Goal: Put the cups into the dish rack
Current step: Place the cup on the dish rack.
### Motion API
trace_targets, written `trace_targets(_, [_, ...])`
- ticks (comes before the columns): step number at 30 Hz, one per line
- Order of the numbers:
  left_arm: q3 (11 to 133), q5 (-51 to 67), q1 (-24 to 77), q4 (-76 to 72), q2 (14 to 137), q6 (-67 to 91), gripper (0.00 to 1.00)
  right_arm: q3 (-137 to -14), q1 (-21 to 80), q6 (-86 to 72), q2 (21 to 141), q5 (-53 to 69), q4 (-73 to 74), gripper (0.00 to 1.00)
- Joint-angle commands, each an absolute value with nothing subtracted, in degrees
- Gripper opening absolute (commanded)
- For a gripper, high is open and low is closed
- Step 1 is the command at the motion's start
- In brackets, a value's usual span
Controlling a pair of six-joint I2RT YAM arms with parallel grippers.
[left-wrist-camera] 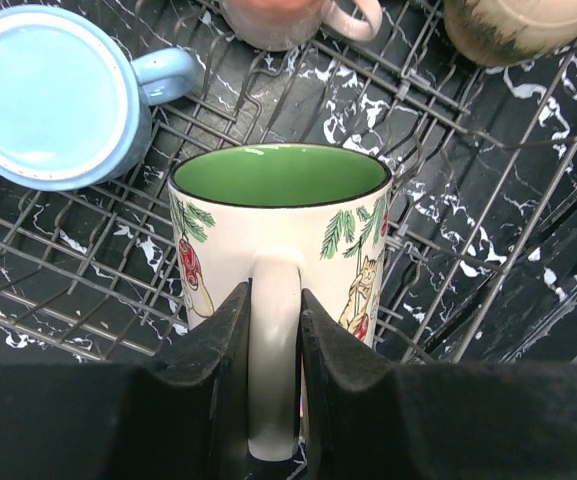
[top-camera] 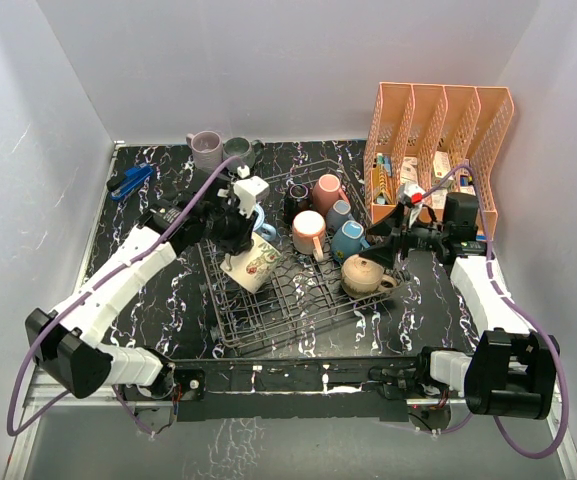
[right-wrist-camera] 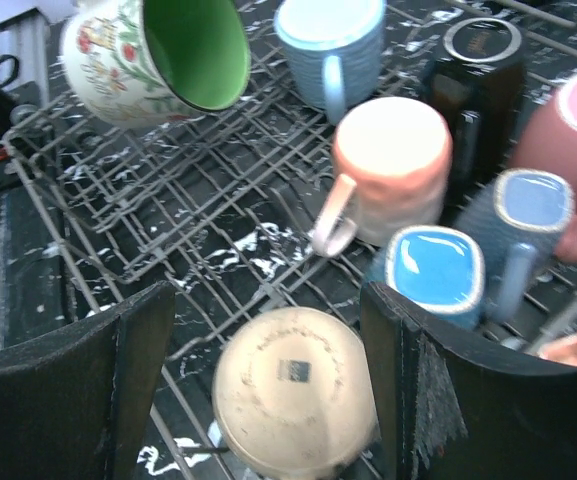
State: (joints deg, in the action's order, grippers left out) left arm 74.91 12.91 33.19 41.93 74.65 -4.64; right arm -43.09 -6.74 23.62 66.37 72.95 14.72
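Observation:
The tilted cream mug hangs above the rack's wires and would drop and tip if released now. It should first go down about 7 cm and to the right about 4 cm onto them with my left gripper.
The dark wire dish rack sits mid-table. My left gripper is shut on the handle of a cream mug with a green inside, tilted over the rack's left part. My right gripper is open, its fingers on either side of an upside-down tan mug in the rack, not touching it. Light blue, peach, teal, blue-grey, pink and black mugs stand inverted in the rack's far part.
A mauve mug and a grey mug stand on the table behind the rack. An orange mesh organizer stands at the back right, close to my right arm. A blue object lies at the back left.

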Motion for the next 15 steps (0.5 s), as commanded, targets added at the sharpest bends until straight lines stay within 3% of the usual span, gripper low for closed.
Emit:
trace_targets(1, [78.2, 13.8, 34.4, 40.5, 74.2, -6.4, 0.0, -41.8, -1.3, 19.6, 66.1, 73.1, 7.8, 0.76])
trace_targets(15, [75.8, 15.4, 34.8, 38.4, 81.1, -9.7, 0.0, -42.4, 4.4, 21.6, 67.5, 69.7, 9.1, 0.76])
